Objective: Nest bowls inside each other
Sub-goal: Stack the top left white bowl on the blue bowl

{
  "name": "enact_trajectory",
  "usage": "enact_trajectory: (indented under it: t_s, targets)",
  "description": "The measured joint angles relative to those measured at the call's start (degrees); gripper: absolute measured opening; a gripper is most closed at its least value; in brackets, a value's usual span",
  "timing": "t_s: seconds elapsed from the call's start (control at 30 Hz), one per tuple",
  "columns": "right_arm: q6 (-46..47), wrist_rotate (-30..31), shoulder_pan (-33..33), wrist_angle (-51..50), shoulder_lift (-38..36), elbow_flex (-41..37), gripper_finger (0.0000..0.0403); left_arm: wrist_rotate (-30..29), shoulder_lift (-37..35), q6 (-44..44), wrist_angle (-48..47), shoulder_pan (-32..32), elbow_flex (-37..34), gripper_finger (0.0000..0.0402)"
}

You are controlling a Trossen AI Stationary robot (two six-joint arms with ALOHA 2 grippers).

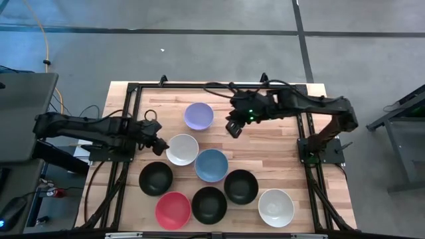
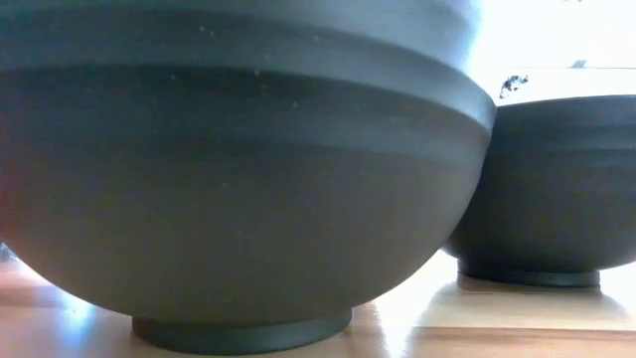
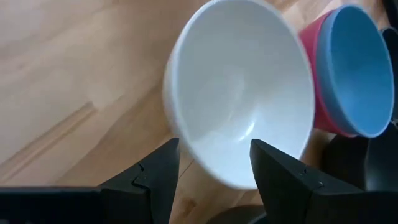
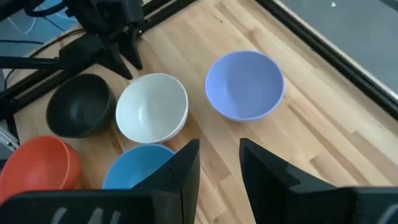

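My left gripper grabs the white bowl's rim (image 1: pixel 168 155) next, to nest the white bowl inside the blue bowl (image 1: pixel 211 165).
Eight bowls stand on their feet on the wooden table. A lavender bowl (image 1: pixel 198 116) (image 4: pixel 244 84) is farthest back. Nearer are a white bowl (image 1: pixel 182 149) (image 3: pixel 242 93) and a blue bowl (image 1: pixel 211 165), which sits in a pink-red bowl (image 3: pixel 316 93). Three black bowls (image 1: pixel 156 179) (image 1: pixel 241 186) (image 1: pixel 209 205), a red bowl (image 1: pixel 173 210) and a second white bowl (image 1: pixel 276 207) stand along the near side. My left gripper (image 1: pixel 160 145) (image 3: pixel 214 155) is open, just off the first white bowl's left rim. My right gripper (image 1: pixel 234 127) (image 4: pixel 219 155) is open, raised to the right of the lavender bowl.
A black frame (image 1: pixel 129 89) runs round the table top, and both arm bases stand at its left and right sides. Bare wood (image 1: pixel 272 149) lies between the lavender bowl and the right arm's base. In the low view two black bowls (image 2: pixel 229 179) (image 2: pixel 566 189) fill the picture.
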Motion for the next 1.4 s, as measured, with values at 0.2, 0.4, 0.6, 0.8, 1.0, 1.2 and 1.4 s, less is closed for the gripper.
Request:
enact_trajectory:
  t_s: [0.2,0.4,0.6,0.8,1.0,1.2,1.4]
  targets:
    - [-0.6,0.7,0.9,-2.1,-1.5,0.0,0.0105,-2.1,11.5,3.3,-6.4,1.3,7.6,0.0184]
    - [-0.6,0.7,2.9,-4.8,-1.5,0.0,0.0105,-2.9,19.6,6.7,-8.4,3.4,12.5,0.0184]
    - [-0.6,0.7,5.0,-5.6,-1.5,0.0,0.0105,-2.5,24.1,9.2,-8.5,5.5,14.5,0.0184]
    - [-0.6,0.7,6.6,-5.7,-1.5,0.0,0.0105,-1.1,27.4,11.2,-8.1,6.6,14.5,0.0184]
    - [-0.4,2.0,7.1,-6.1,-1.5,0.0,0.0105,-0.4,28.6,12.4,-7.3,7.8,14.5,0.0166]
    - [-0.4,2.2,7.1,-6.4,-1.5,0.0,0.0105,-0.8,28.6,13.2,-7.2,9.1,14.5,0.0089]
    - [-0.4,2.2,7.1,-6.4,-1.5,0.0,0.0105,-1.0,28.6,15.1,-6.6,9.6,14.5,0.0007]
